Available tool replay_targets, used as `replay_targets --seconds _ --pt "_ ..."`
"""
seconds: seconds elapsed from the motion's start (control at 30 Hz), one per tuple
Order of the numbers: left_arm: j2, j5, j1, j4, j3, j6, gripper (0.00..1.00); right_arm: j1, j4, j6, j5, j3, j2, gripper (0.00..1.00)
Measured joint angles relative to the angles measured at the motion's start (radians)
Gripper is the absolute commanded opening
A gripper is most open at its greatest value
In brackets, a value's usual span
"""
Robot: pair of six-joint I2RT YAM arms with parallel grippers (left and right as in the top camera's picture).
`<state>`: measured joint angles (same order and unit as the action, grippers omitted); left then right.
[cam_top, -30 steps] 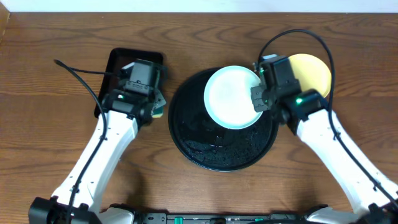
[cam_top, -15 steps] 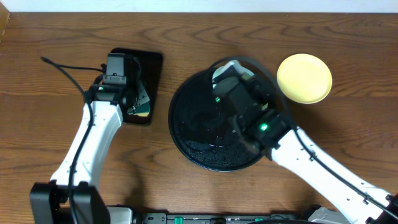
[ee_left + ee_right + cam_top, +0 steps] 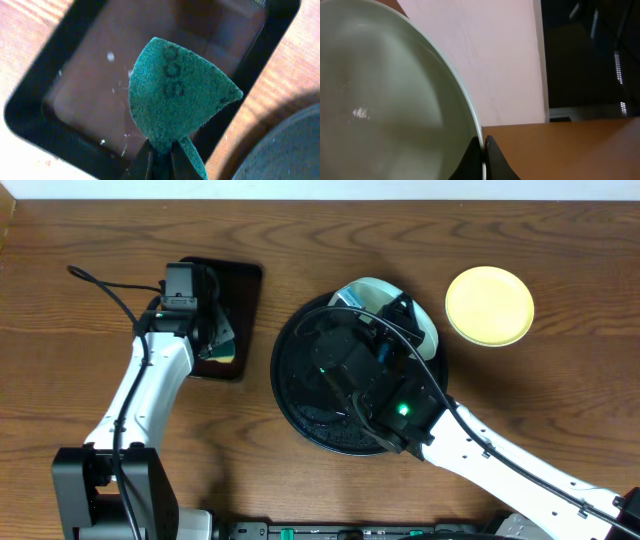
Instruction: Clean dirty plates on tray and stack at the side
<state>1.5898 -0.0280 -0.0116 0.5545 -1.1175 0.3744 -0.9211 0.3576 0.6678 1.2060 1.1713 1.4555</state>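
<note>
My left gripper's sponge, above the small tray, should move toward its middle before release.
My right gripper (image 3: 484, 150) is shut on the rim of a whitish mint plate (image 3: 385, 100) and holds it tilted, high above the round black tray (image 3: 285, 385). In the overhead view the raised right arm hides most of that plate (image 3: 372, 288) and the tray's middle. A pale yellow plate (image 3: 489, 305) lies on the table to the right of the tray. No other plate is in view. My left gripper (image 3: 161, 161) is shut on a green scouring sponge (image 3: 175, 95) over the small rectangular black tray (image 3: 30, 115).
The rectangular black tray (image 3: 245, 290) stands at the left of the round tray, wet with a few droplets. The left arm's cable (image 3: 105, 285) loops over the wooden table at the far left. A pale wall shows behind the plate in the right wrist view.
My right arm has swung left from beside the yellow plate and risen over the round tray, tilting the mint plate up. My left gripper has moved back over the rectangular tray with the sponge.
</note>
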Motion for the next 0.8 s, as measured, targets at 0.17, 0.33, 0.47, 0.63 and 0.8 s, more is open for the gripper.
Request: replay_targets --seconds 0.17,0.33,0.47,0.63,0.8 --pt "0.004 0.0 0.011 -0.124 0.002 -0.013 0.07 0.0 0.001 -0.017 0.009 0.0 0.0 0.01" --pt "0.054 -0.001 0.011 -0.264 0.002 -0.018 0.08 0.0 0.002 -0.058 0.014 0.0 0.0 0.01" --pt "0.138 -0.004 0.011 -0.341 0.002 -0.032 0.08 0.0 0.032 -0.085 0.006 0.0 0.0 0.01" --pt "0.232 -0.005 0.019 -0.361 0.002 -0.043 0.57 0.0 0.096 -0.137 -0.022 0.0 0.0 0.01" --pt "0.247 -0.005 0.038 -0.362 0.002 -0.058 0.66 0.0 0.108 -0.197 -0.031 0.0 0.0 0.01"
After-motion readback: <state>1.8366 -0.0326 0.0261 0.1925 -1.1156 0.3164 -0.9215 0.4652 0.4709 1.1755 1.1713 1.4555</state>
